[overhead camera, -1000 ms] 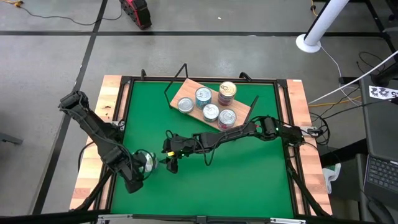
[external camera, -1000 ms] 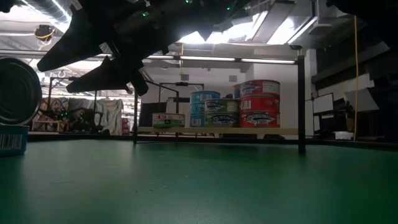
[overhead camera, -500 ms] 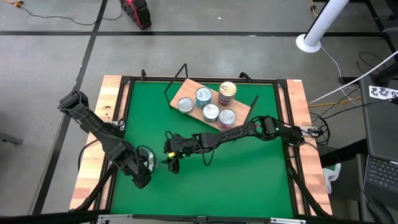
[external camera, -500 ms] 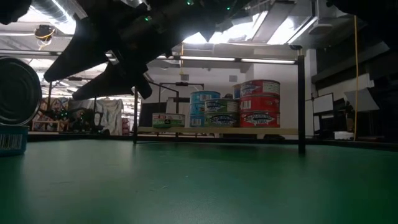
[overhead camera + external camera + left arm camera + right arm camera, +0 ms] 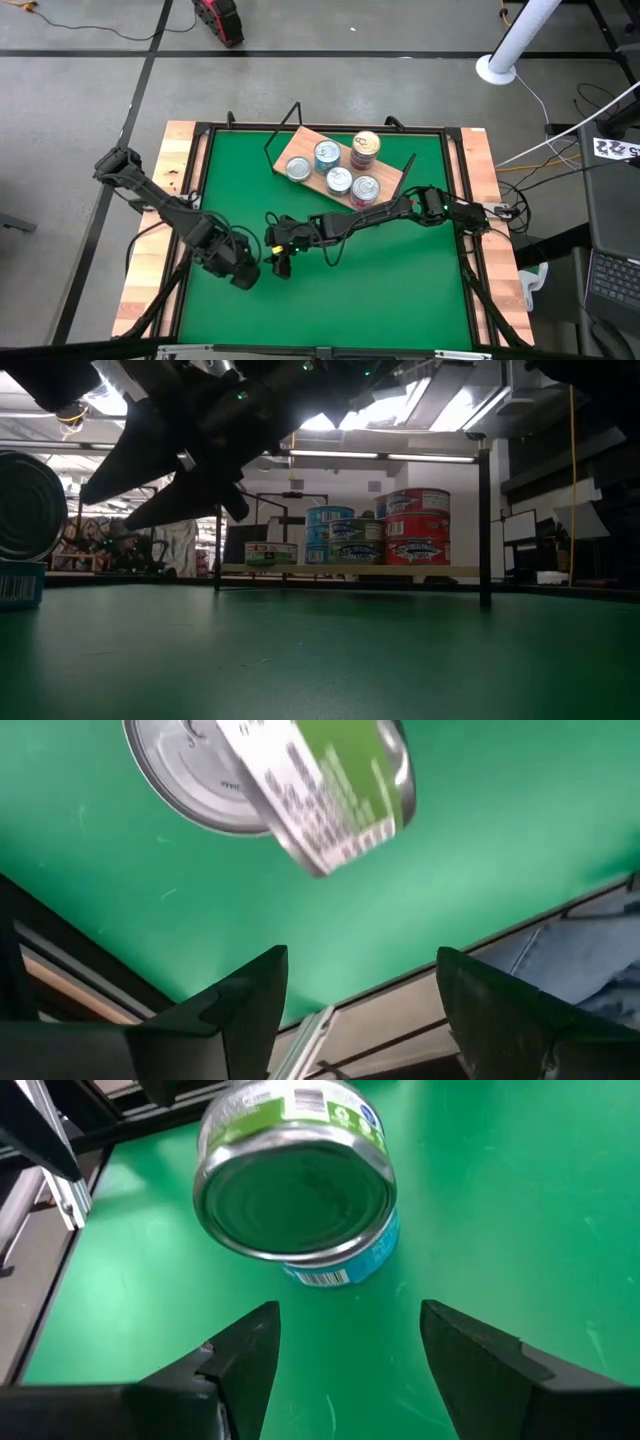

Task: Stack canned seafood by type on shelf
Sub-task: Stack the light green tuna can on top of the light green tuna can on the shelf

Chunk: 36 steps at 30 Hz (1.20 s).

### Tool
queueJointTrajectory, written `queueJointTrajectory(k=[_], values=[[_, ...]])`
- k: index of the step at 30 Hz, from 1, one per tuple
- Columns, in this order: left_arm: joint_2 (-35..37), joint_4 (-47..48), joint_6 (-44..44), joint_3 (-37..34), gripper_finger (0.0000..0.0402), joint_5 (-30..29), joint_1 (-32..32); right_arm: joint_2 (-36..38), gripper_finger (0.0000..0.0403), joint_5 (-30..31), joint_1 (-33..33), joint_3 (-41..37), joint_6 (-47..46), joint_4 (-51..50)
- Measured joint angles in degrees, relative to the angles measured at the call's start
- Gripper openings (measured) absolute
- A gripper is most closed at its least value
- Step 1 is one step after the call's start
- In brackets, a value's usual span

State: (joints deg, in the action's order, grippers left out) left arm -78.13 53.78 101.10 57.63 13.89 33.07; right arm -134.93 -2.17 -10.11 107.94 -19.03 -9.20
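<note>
My left gripper grips the green-labelled tin by its opposite metal rims next, to stack point(image 5: 366, 146) it by type on the wooden shelf.
Two loose tins sit near the table's near-left corner. A green-labelled tin point(image 5: 295, 1190), silver lid showing point(image 5: 215, 775), leans tilted on a flat blue-labelled tin point(image 5: 345, 1260); in the low view the same tilted tin point(image 5: 28, 505) rests on the blue tin point(image 5: 20, 585). My left gripper point(image 5: 360, 1010) is open above them and hides them in the high view point(image 5: 245, 272). My right gripper point(image 5: 350, 1350) point(image 5: 273, 260) is open just right of them, pointing at them. The wooden shelf point(image 5: 318, 168) point(image 5: 350, 570) carries several tins, including a gold-topped stack point(image 5: 366, 146).
The shelf stands at the table's far middle on black wire supports point(image 5: 283, 125), posts at both ends point(image 5: 483, 525) showing in the low view. A raised black frame point(image 5: 190, 190) borders the green mat point(image 5: 400, 290), which is bare toward the near right.
My left gripper has moved toward the table's right and slightly toward its far edge, coming over the two loose tins and close to my right gripper. The tins have stayed where they were.
</note>
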Motion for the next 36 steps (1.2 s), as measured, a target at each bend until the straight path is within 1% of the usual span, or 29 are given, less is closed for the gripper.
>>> queueJointTrajectory(k=[10,16,23,28,32,36], values=[[0.0,1.7,0.6,0.0,0.0249,-0.4,-3.7,0.0,0.0241,0.0,0.0,0.0,0.0,-1.8],[0.0,1.9,0.6,0.0,0.0249,-3.1,-5.3,0.0,0.0241,0.0,0.0,0.0,0.0,-2.5],[0.0,4.6,0.9,0.0,0.0249,-5.3,-6.8,0.0,0.0241,0.0,0.0,0.0,0.0,-3.7],[0.0,4.3,1.5,0.0,0.0249,-7.7,-7.4,0.0,0.0241,0.0,0.0,0.0,0.0,-4.4],[0.0,4.3,0.0,0.0,0.0249,-10.1,-7.4,0.0,0.0241,0.0,0.0,0.0,0.1,-4.5],[0.0,4.3,-3.6,0.0,0.0249,-11.0,-7.4,0.0,0.0241,0.0,0.0,0.0,1.1,-4.9]])
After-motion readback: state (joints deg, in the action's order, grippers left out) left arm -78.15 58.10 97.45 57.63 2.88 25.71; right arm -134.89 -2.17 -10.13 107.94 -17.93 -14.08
